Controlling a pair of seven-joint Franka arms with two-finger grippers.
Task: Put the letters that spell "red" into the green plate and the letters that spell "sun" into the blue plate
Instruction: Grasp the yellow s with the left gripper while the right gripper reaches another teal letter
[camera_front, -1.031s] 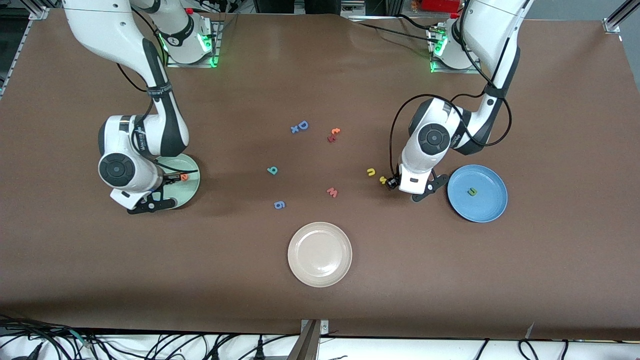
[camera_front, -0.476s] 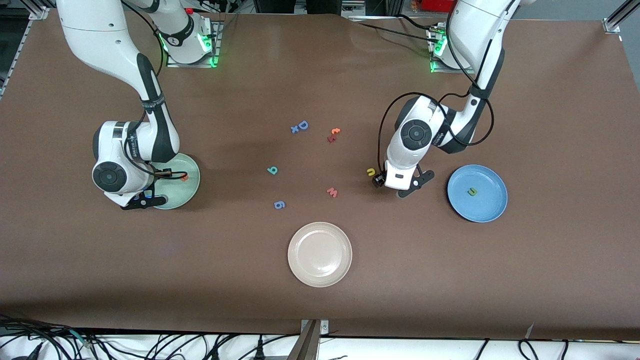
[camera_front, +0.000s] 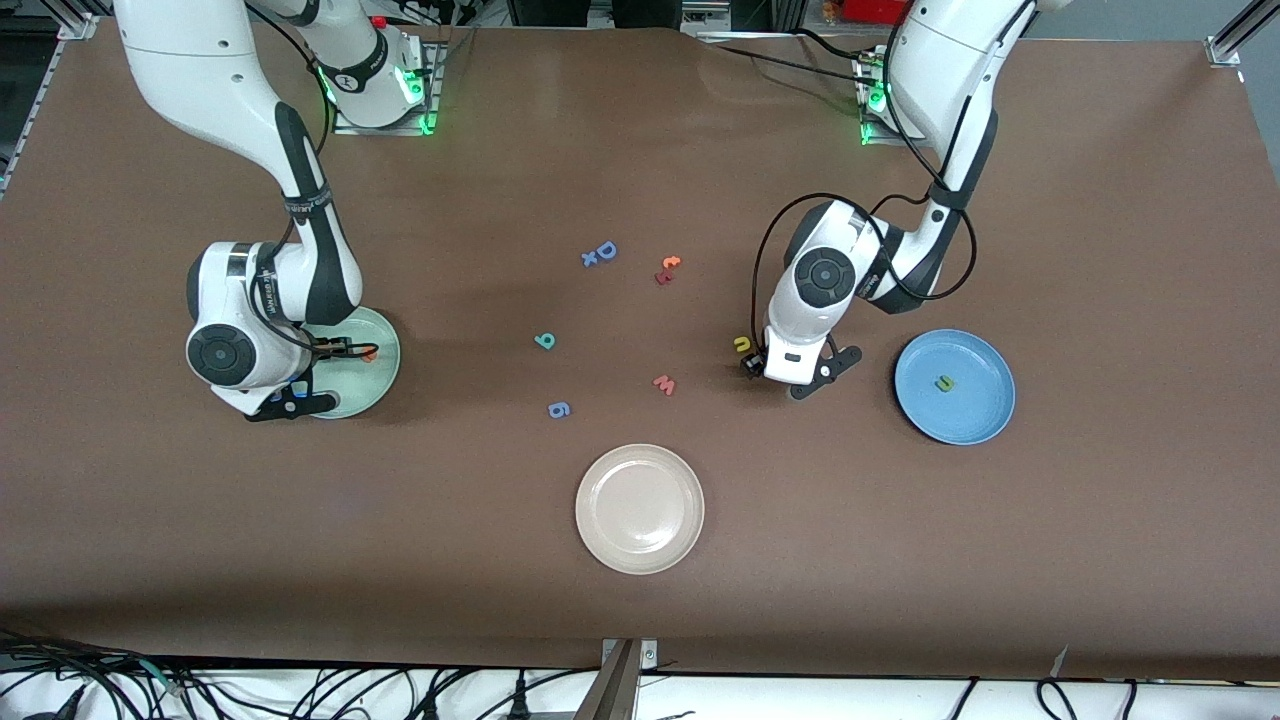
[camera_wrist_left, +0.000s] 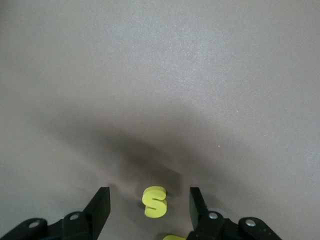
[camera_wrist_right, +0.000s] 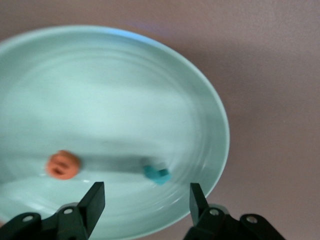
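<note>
My left gripper closes on the yellow "s" next, since its fingers stand on both sides of the letter.
My left gripper (camera_wrist_left: 150, 201) is open and low over the table, its fingers on either side of the yellow "s" (camera_wrist_left: 155, 201) without touching it. In the front view that gripper (camera_front: 753, 365) hides the "s"; the yellow u/n shape (camera_front: 742, 345) lies right beside it. The green u/n shape (camera_front: 943, 382) lies in the blue plate (camera_front: 975, 420). My right gripper (camera_wrist_right: 147, 197) hangs open over the green plate (camera_wrist_right: 125, 95), where the orange "e" (camera_wrist_right: 63, 165) and the small teal "r" (camera_wrist_right: 157, 174) lie. The teal "d" (camera_front: 544, 341) rests mid-table.
A cream-white plate (camera_front: 640, 508) sits nearest the front camera. Loose letters lie mid-table: a blue "g" (camera_front: 559, 409), a pinkish-red "w" (camera_front: 664, 384), a blue "D" (camera_front: 605, 250) and two small orange-red pieces (camera_front: 667, 269).
My right gripper has opened over the green plate, and the teal "r" now lies in it. My left gripper has slid from beside the blue plate to over the yellow "s".
</note>
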